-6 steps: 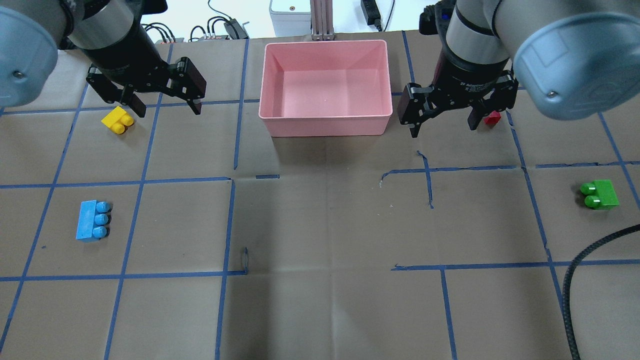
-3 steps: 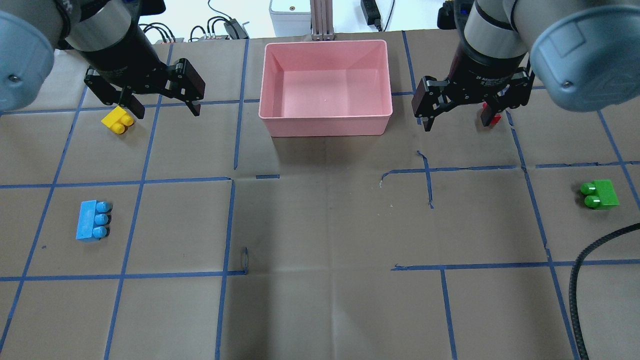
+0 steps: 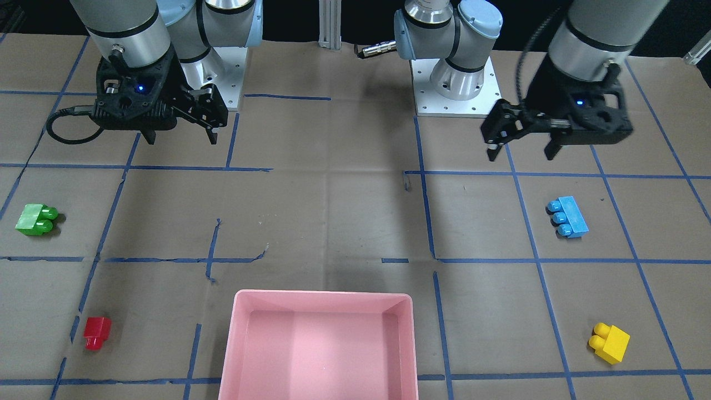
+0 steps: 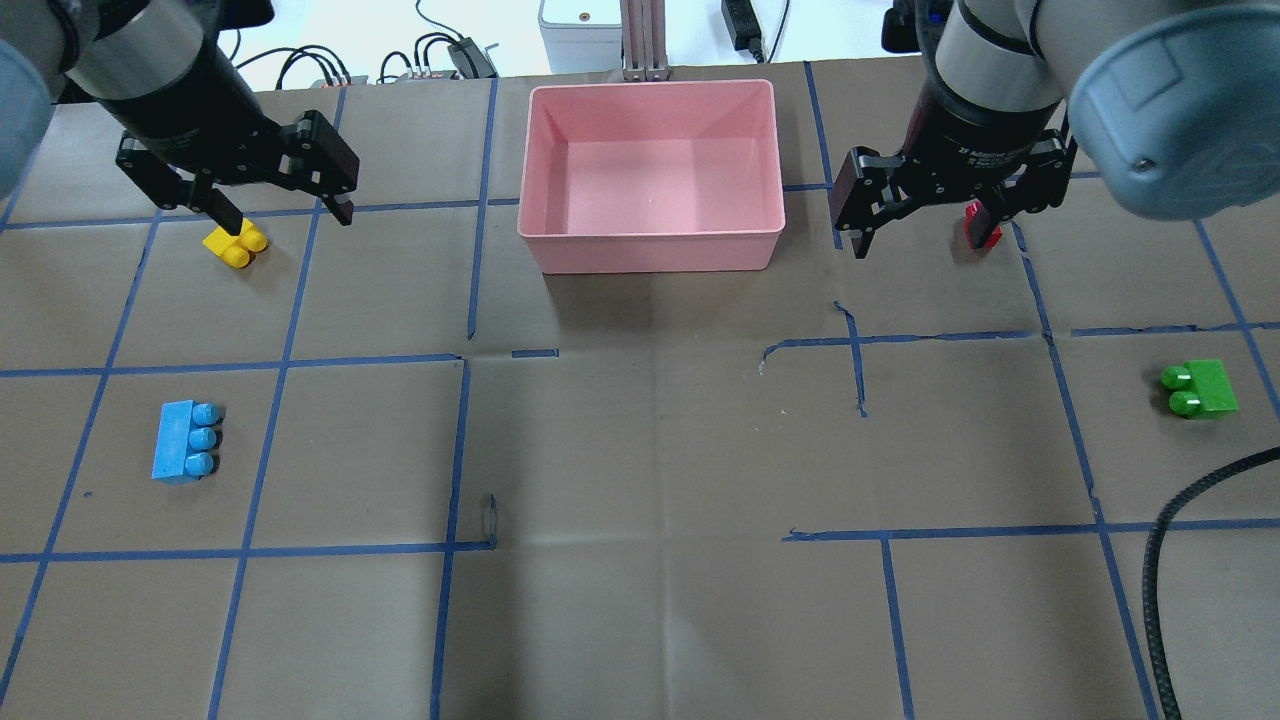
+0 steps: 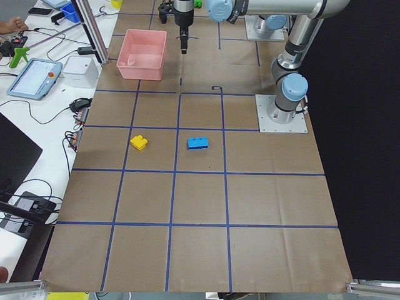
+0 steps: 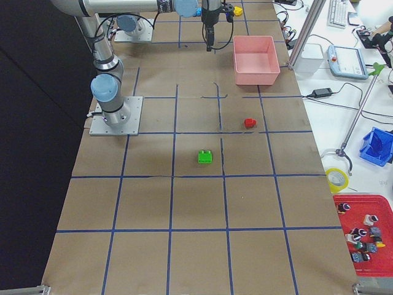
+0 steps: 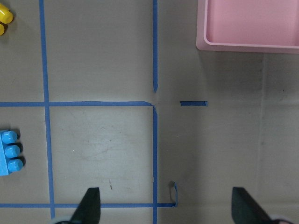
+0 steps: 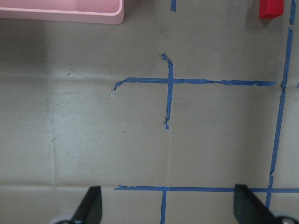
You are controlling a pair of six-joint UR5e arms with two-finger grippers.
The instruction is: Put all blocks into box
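My left gripper should next grab the light blue brick across its studded side and flat back, and then the light blue brick goes into the pink box.
The pink box stands at the far middle of the table and is empty; it also shows in the front view. The yellow brick lies far left, and the left gripper hangs open and empty just above and right of it. The light blue brick lies nearer on the left. The red brick lies right of the box, partly behind a finger of the open, empty right gripper. The green brick lies at the right edge.
A black braided cable curls in at the near right. Cables, a white device and an aluminium post sit beyond the table's far edge. Blue tape lines grid the brown paper.
The left gripper has moved left. The right gripper has moved right, toward the red brick. No brick has moved.
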